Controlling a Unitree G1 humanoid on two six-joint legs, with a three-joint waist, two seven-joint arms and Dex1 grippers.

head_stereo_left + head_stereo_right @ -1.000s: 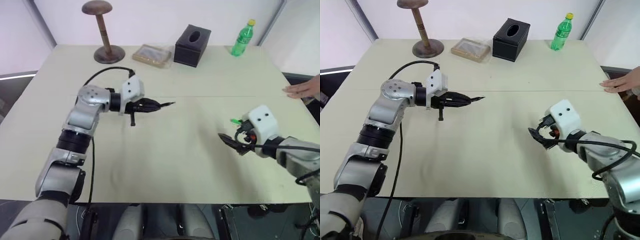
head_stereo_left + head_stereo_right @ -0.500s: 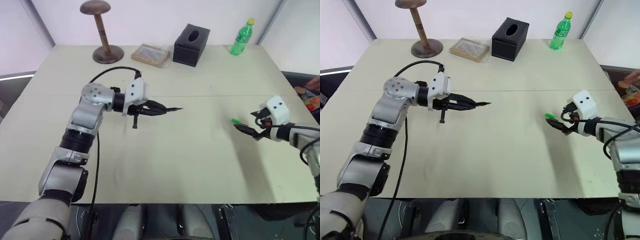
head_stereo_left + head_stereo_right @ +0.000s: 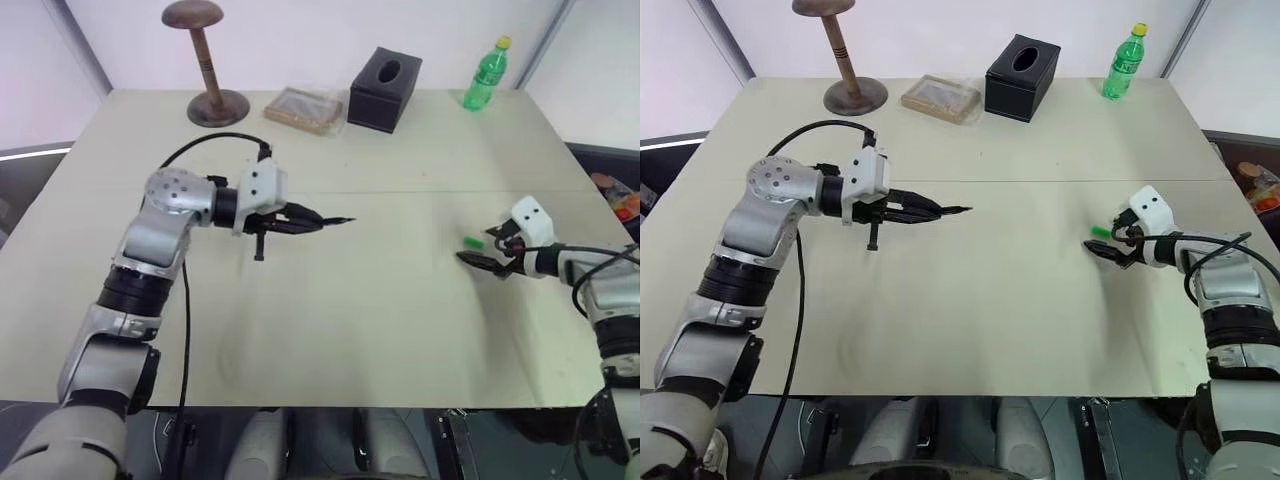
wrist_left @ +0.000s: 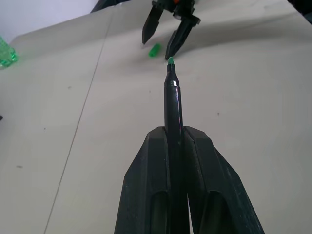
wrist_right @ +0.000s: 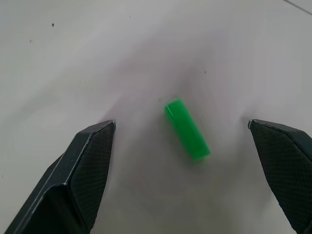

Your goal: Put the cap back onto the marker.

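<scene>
The fingers of my right gripper are low beside the green cap [image 3: 473,242] [image 5: 187,130], so my right gripper closes on the cap next.
The marker [image 3: 332,219] is a slim black stick held level above the table, its green tip [image 4: 170,61] pointing toward the right. My left gripper [image 3: 305,219] is shut on its rear end, and both black fingers [image 4: 151,185] press against it. The cap [image 5: 186,129], small and bright green, lies flat on the table at the right [image 3: 474,241]. My right gripper [image 3: 480,254] is open just above the table, and the cap lies between its spread fingers [image 5: 87,161], touching neither.
Along the far edge of the beige table [image 3: 350,330] stand a wooden hat stand [image 3: 205,60], a flat wrapped packet [image 3: 304,108], a black tissue box [image 3: 384,76] and a green bottle [image 3: 484,75].
My right gripper has swung out to the right and down, and its open fingers now flank the cap. A person's hand at the right edge has gone. The left gripper still holds the marker.
</scene>
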